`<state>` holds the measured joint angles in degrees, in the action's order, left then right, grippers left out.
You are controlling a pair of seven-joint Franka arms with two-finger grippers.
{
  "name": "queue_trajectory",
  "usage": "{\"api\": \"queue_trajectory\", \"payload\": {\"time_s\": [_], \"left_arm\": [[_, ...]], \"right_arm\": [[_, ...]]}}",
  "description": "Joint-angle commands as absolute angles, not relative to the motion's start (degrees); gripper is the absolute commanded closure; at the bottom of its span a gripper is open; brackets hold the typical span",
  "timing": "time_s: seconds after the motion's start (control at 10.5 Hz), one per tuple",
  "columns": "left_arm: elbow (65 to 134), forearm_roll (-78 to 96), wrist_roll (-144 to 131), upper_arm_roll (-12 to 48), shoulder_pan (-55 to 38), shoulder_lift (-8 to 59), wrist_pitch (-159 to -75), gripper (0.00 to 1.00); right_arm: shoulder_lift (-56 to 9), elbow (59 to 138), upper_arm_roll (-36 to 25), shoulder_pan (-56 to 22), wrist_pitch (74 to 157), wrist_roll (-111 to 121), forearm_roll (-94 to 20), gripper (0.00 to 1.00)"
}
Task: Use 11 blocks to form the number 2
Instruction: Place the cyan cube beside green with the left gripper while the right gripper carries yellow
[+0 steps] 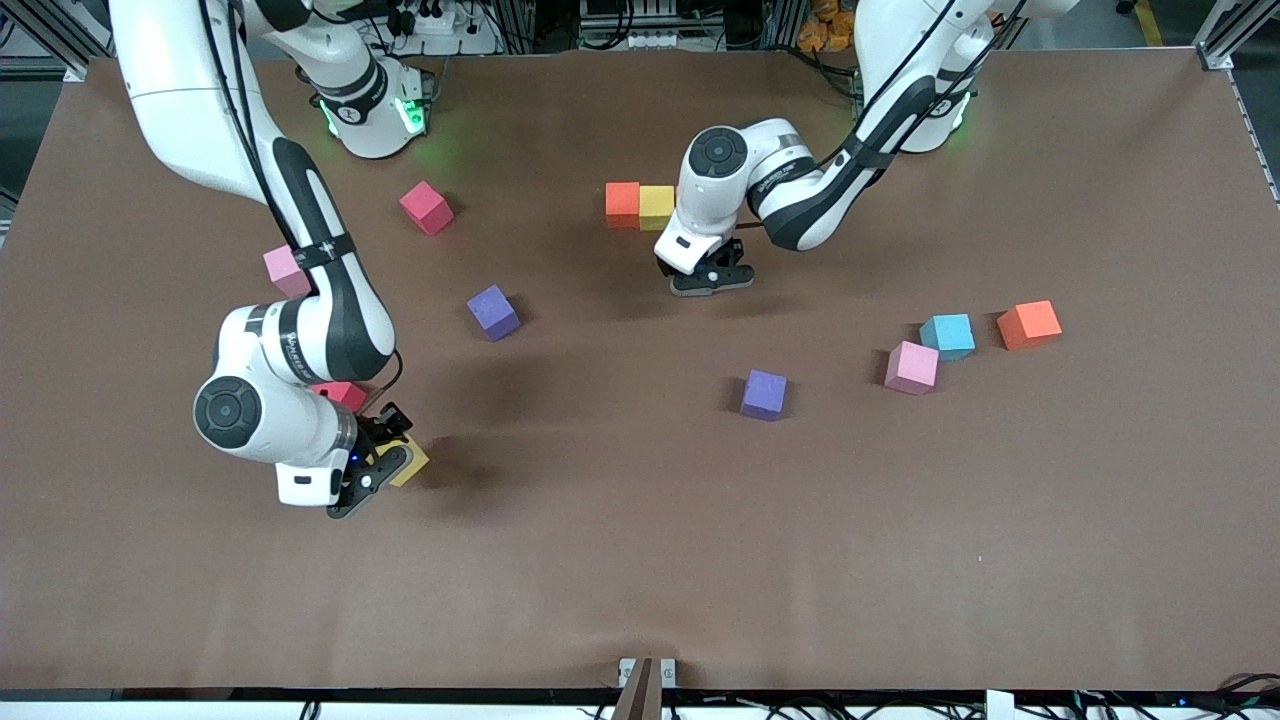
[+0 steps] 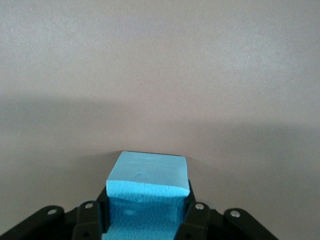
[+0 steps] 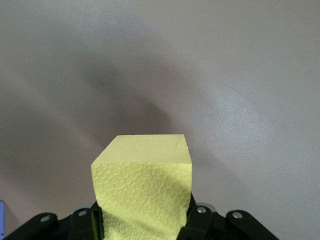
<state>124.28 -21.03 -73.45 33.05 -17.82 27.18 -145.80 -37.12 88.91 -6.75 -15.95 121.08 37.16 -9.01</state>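
The light blue block meets its shadow in the left wrist view and would stay on the mat, so my left gripper releases it next.
My left gripper point(image 1: 712, 280) hangs over the bare mat beside a touching pair of blocks, orange point(image 1: 622, 203) and yellow point(image 1: 656, 207). It is shut on a light blue block point(image 2: 147, 172), which the hand hides in the front view. My right gripper point(image 1: 375, 478) is low over the mat toward the right arm's end of the table, shut on a yellow block point(image 3: 145, 170) that pokes out past its fingers point(image 1: 412, 462). The number 2 is not in view.
Loose blocks lie scattered: red point(image 1: 427, 207), pink point(image 1: 285, 270), purple point(image 1: 493, 312), a red one point(image 1: 343, 393) half hidden under the right arm, purple point(image 1: 764, 394), pink point(image 1: 911, 367), light blue point(image 1: 947, 336), orange point(image 1: 1029, 324). All lie on the brown mat point(image 1: 640, 560).
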Motion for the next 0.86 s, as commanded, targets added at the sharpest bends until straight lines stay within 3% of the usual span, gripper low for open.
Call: {"api": "queue_trajectory", "payload": {"time_s": [0.0, 0.1, 0.29, 0.76], "left_arm": [[124.63, -22.76, -75.32, 32.96, -18.11, 27.25, -146.34, 0.94], [124.63, -22.76, -75.32, 32.96, -18.37, 27.25, -146.34, 0.91], [124.54, -23.03, -75.76, 32.96, -18.20, 27.25, -146.34, 0.00], [124.19, -23.82, -79.18, 33.05, -17.67, 25.59, -146.16, 0.00]], "right_arm": [[-36.74, 88.77, -6.42, -15.38, 120.32, 38.58, -10.11, 1.00], [-36.74, 88.68, -6.42, -15.38, 120.32, 38.58, -10.11, 1.00], [-36.74, 88.68, -6.42, -15.38, 120.32, 38.58, -10.11, 1.00], [-36.74, 88.68, -6.42, -15.38, 120.32, 38.58, -10.11, 1.00]]}}
